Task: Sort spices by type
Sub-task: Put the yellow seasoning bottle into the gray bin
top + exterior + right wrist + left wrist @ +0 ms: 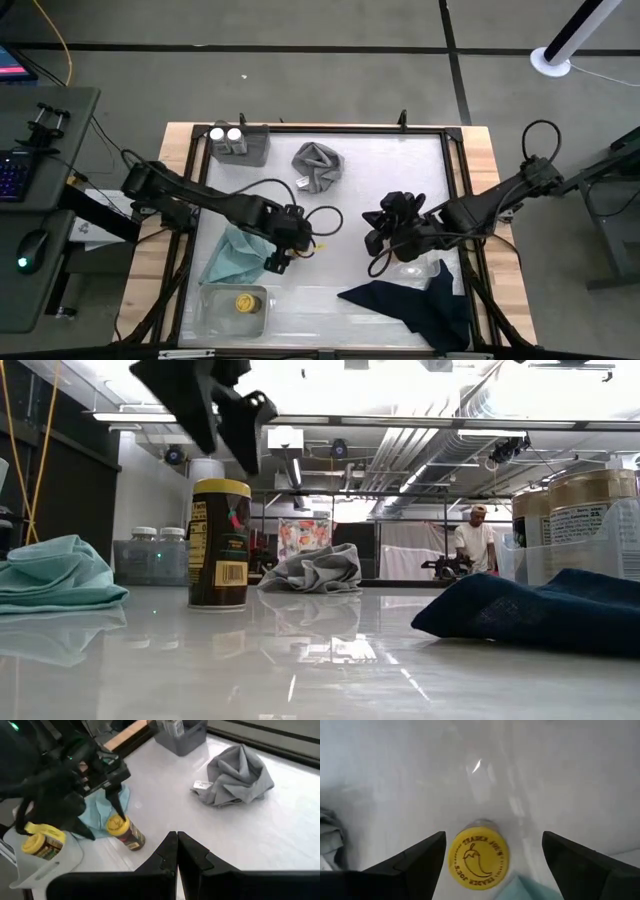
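Observation:
My left gripper should go lower before it closes on the jar's yellow lid (479,857). Its fingers are above the lid, so they would miss the lid if they closed now.
A dark spice jar with a yellow cap (220,545) stands upright on the white table, next to the teal cloth (232,255). My left gripper (493,835) hangs open just above it, pointing down, one finger on either side of the cap (478,858); the low view shows the fingers (232,422) clear of the jar. In the high view this gripper (281,258) hides the jar. My right gripper (176,837) is shut and holds nothing, raised over the table's right half (375,240). A second yellow-capped jar (245,302) stands in the clear tray at the front left.
A grey tray (252,148) at the far left holds two white-capped jars (226,135). A clear tray (615,550) on the right holds tan-topped jars (590,500). A crumpled grey cloth (318,165) lies at the back and a navy cloth (420,305) at the front right.

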{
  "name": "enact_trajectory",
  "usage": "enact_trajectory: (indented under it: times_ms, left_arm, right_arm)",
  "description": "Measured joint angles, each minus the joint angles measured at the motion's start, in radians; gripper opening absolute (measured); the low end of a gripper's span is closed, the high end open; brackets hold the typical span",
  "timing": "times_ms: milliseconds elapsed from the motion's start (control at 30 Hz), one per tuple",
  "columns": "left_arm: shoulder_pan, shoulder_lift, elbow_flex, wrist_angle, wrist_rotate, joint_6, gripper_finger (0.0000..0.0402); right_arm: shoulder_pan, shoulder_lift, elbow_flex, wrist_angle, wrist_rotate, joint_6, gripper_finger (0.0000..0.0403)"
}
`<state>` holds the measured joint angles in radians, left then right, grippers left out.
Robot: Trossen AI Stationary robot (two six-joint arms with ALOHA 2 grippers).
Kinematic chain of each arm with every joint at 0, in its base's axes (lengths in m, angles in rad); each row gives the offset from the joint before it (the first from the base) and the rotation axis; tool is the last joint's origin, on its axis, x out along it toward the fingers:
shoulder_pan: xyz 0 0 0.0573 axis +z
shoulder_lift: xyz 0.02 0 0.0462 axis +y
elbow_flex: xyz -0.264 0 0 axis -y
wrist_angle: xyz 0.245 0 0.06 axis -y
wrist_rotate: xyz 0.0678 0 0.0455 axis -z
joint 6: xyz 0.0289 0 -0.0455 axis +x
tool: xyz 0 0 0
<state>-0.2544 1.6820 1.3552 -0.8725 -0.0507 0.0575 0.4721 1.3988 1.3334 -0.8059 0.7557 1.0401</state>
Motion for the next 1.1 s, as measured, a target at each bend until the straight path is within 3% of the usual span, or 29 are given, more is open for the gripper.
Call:
enact_trajectory:
  times_ms: [167,667,767,933,1100]
  left_arm:
    - [0.005,0.054,0.0,-0.018,-0.065,0.007,0.0317]
    - [0.019,0.165,0.0,-0.052,-0.056,0.05,0.0313]
    - [0.018,0.166,0.0,-0.047,-0.057,0.052,0.0289]
    - [0.017,0.135,0.001,-0.05,-0.053,0.049,0.0186]
    - [0.02,0.026,0.001,-0.097,-0.046,0.01,0.0186]
  right_arm:
    - [0.0,0.017,0.0,-0.006,-0.024,0.015,0.0]
    - [0.0,0.017,0.0,-0.034,-0.036,0.007,0.0]
    - [0.0,0.017,0.0,-0.043,-0.038,0.007,0.0]
    - [0.0,0.017,0.0,-0.059,-0.038,0.006,0.0]
    - [0.0,0.017,0.0,-0.084,-0.038,0.006,0.0]
